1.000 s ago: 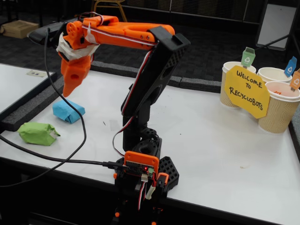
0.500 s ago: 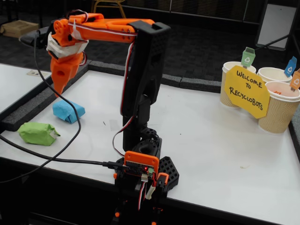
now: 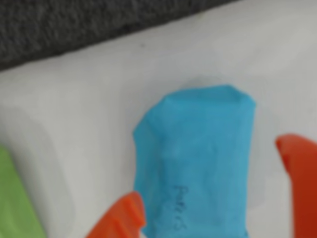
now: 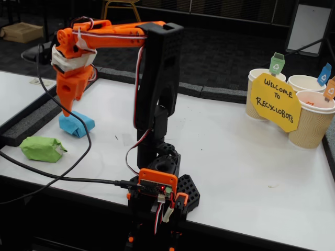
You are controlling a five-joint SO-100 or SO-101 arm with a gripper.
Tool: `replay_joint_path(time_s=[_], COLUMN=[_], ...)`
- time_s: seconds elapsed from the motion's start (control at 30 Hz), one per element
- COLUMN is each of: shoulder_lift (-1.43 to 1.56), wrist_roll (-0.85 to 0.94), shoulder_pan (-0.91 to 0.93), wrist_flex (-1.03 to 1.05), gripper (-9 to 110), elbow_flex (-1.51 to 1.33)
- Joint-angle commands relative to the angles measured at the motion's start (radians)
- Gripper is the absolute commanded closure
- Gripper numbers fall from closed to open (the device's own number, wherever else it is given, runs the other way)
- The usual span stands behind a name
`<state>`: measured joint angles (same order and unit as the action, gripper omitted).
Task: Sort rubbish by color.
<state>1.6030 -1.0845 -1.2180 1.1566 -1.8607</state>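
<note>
My gripper grabs the light blue paper wad (image 3: pixel 198 153), by its middle (image 3: pixel 194 181), next, to sort the rubbish by color.
The light blue paper wad (image 3: pixel 198 153) lies on the white table, and it also shows in the fixed view (image 4: pixel 77 124) at the far left. My gripper (image 3: pixel 208 171) is open and straddles it, one orange finger (image 3: pixel 121 218) at its left edge and the other (image 3: pixel 299 178) apart on its right. In the fixed view the gripper (image 4: pixel 67 110) points down right above the wad. The light green wad (image 4: pixel 42 148) lies near the table's front left edge, and a corner of it shows in the wrist view (image 3: pixel 12 198). The orange wad is not clearly in view.
Three beige paper cups with small flags (image 4: pixel 309 123) stand at the far right behind a yellow sign (image 4: pixel 276 102). The arm's base (image 4: pixel 159 183) is at the table's front edge. A black cable (image 4: pixel 78 157) runs across the left side. The dark table edge (image 3: pixel 74 25) lies beyond the blue wad.
</note>
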Motion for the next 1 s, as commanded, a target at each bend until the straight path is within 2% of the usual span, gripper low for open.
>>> replay_joint_path(time_s=[0.0,0.5,0.6,0.73,0.97], shoulder_lift=[-0.006,-0.167,-0.167,-0.166,-0.094], wrist_roll=[-0.035,-0.038,-0.038,-0.038,-0.023], shoulder_pan=[0.002,0.009,0.017,0.035,0.061], wrist_flex=[-0.020,-0.129,-0.132,-0.137,-0.078], gripper=[79,81,85,101,101], elbow_flex=[0.143,0.137,0.123,0.109,0.167])
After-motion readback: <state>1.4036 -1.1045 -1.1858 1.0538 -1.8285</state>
